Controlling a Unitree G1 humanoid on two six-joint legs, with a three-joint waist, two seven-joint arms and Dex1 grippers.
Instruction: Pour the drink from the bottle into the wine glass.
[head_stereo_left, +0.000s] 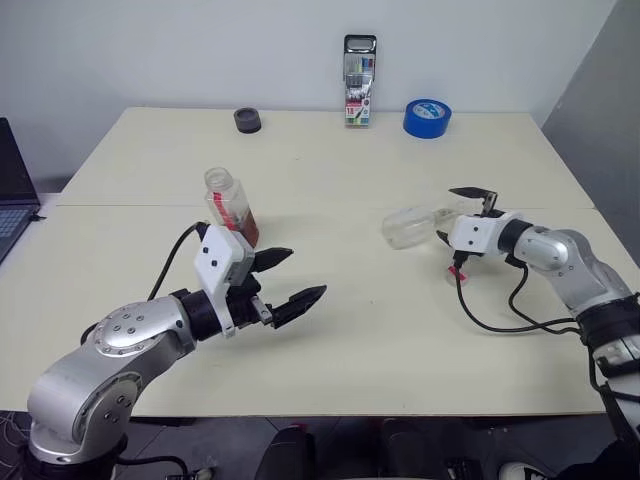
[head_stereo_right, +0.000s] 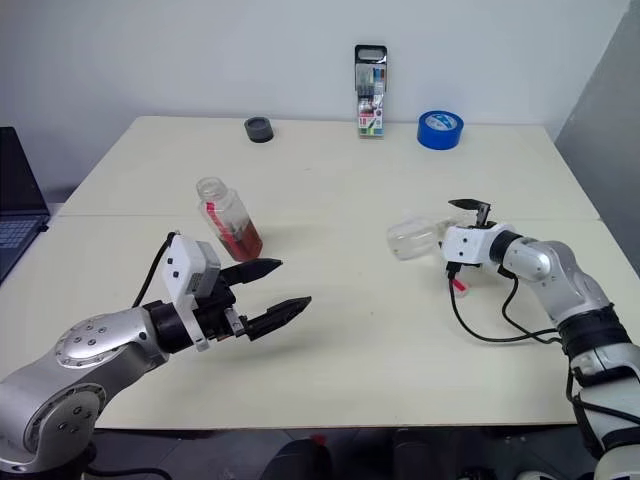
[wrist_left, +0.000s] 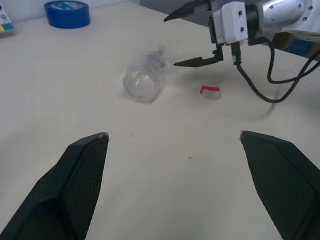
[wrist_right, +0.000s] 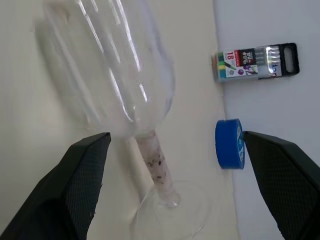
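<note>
The glass stem is beyond my right gripper's fingers in the right wrist view, so I should move about 5 cm toward the stem and about 2 cm down before closing on it.
The bottle (head_stereo_left: 228, 203) stands uncapped on the left half of the table, with the reddish-brown drink (head_stereo_right: 241, 240) low inside it. Its pink-red cap (head_stereo_left: 458, 272) lies on the table under my right wrist. The wine glass (head_stereo_left: 410, 226) lies on its side at the right, bowl pointing left and stem (wrist_right: 156, 167) running toward my right gripper (head_stereo_left: 456, 214). That gripper is open, its fingers still short of the stem, with no grip visible. My left gripper (head_stereo_left: 306, 272) hovers open and empty, in front of and to the right of the bottle.
At the table's far edge stand a marker pack (head_stereo_left: 359, 80), a blue tape roll (head_stereo_left: 427, 117) and a small black ring (head_stereo_left: 247, 120). A laptop (head_stereo_left: 12, 190) sits beyond the left edge. A black cable (head_stereo_left: 500, 320) trails from my right wrist across the table.
</note>
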